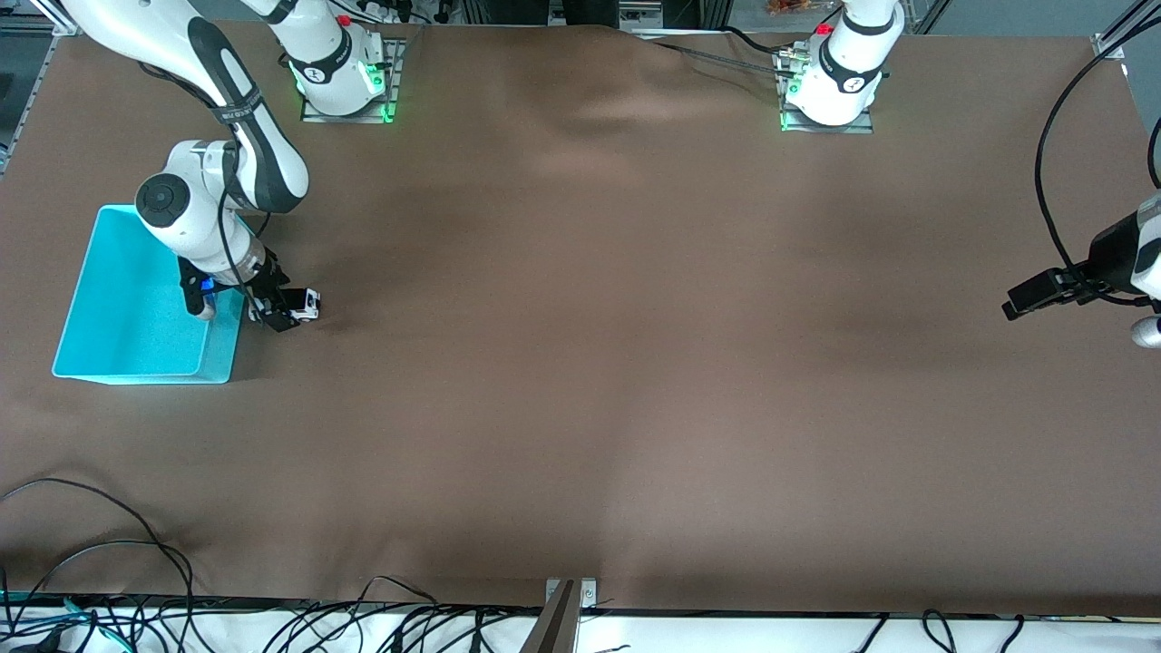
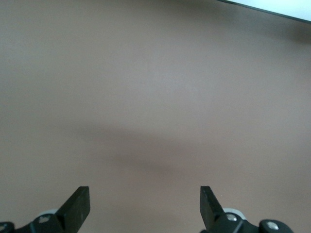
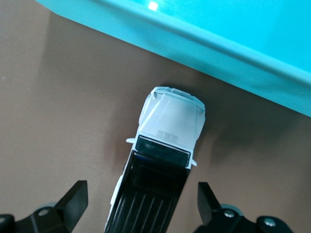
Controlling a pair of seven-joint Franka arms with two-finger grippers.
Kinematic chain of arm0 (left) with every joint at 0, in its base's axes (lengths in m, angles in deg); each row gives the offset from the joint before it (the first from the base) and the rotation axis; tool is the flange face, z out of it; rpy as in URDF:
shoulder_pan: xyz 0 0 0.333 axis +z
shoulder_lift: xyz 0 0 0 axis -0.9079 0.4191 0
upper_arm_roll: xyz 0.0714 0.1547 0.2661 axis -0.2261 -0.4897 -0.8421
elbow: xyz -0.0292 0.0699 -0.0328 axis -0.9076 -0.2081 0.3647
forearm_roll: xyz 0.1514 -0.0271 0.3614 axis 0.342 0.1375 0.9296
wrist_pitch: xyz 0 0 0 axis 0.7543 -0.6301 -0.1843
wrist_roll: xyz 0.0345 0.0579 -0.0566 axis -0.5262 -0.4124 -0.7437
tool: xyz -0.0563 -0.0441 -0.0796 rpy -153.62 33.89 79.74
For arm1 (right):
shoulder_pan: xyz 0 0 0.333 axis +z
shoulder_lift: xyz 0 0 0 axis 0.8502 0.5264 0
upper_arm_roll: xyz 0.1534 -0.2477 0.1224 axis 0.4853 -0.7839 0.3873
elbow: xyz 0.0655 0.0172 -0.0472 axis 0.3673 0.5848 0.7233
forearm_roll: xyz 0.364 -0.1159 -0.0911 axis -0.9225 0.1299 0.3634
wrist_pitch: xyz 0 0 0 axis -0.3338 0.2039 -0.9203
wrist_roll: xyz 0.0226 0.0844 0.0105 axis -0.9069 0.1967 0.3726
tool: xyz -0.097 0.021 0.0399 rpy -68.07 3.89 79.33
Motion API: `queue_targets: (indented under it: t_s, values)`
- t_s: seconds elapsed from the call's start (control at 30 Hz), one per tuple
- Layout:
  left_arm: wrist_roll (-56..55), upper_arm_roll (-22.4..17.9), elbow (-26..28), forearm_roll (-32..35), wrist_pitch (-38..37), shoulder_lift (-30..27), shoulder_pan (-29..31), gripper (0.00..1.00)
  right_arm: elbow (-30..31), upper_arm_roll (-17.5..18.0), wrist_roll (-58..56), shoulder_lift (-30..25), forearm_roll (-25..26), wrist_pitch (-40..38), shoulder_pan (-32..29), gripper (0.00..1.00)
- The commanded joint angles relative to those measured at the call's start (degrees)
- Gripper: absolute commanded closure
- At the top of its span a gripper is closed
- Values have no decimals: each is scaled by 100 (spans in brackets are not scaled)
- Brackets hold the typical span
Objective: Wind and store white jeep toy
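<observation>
My right gripper's fingers are on either side of the jeep's black roof (image 3: 146, 194), so they would hold the jeep if I closed now. It is time to close.
The white jeep toy (image 1: 306, 305) stands on the brown tablecloth, beside the turquoise bin (image 1: 220, 352), on the bin's side toward the left arm's end of the table. In the right wrist view the white jeep toy (image 3: 167, 124) points its white hood at the bin's wall (image 3: 218, 43). My right gripper (image 3: 142, 194) is low over the jeep's black roof. It is open, with a gap between each finger and the car. My left gripper (image 2: 145, 199) is open with nothing in it, over bare cloth at the left arm's end of the table (image 1: 1029, 297).
The bin has nothing in it that I can see. Loose cables (image 1: 136, 544) lie along the table's edge nearest the front camera. A metal bracket (image 1: 570, 594) sits at the middle of that edge.
</observation>
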Motion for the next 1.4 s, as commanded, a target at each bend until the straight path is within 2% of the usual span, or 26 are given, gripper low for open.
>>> queue_targets:
  t_s: [0.0, 0.1, 0.17, 0.27, 0.47, 0.5, 0.87, 1.07, 1.37]
  values:
    - [101, -11, -99, -158, -117, 30, -9, 0, -119, 34, 124, 101, 69, 53, -41, 0]
    - [101, -11, -99, -158, -109, 30, -9, 0, -119, 34, 124, 101, 69, 53, -41, 0]
    - [92, -11, -99, -158, -108, 30, -9, 0, -119, 34, 124, 101, 60, 53, -41, 7]
    - [92, -11, -99, -158, -117, 30, -9, 0, -119, 34, 211, 101, 51, 53, -41, 28]
    - [92, -11, -99, -158, -117, 30, -9, 0, -119, 34, 379, 101, 87, 45, -41, 94]
    - [92, -11, -99, -158, -117, 30, -9, 0, -119, 34, 379, 92, 87, 44, -41, 100]
    - [101, -11, -99, -158, -109, 30, -9, 0, -110, 43, 299, -31, 113, 18, -50, 100]
    - [92, -11, -99, -158, -117, 39, -9, 0, -110, 43, -183, -251, 104, -26, -59, 100]
    - [92, -11, -99, -158, -117, 39, -9, 0, -285, 34, -553, -690, 78, -772, -138, 100]
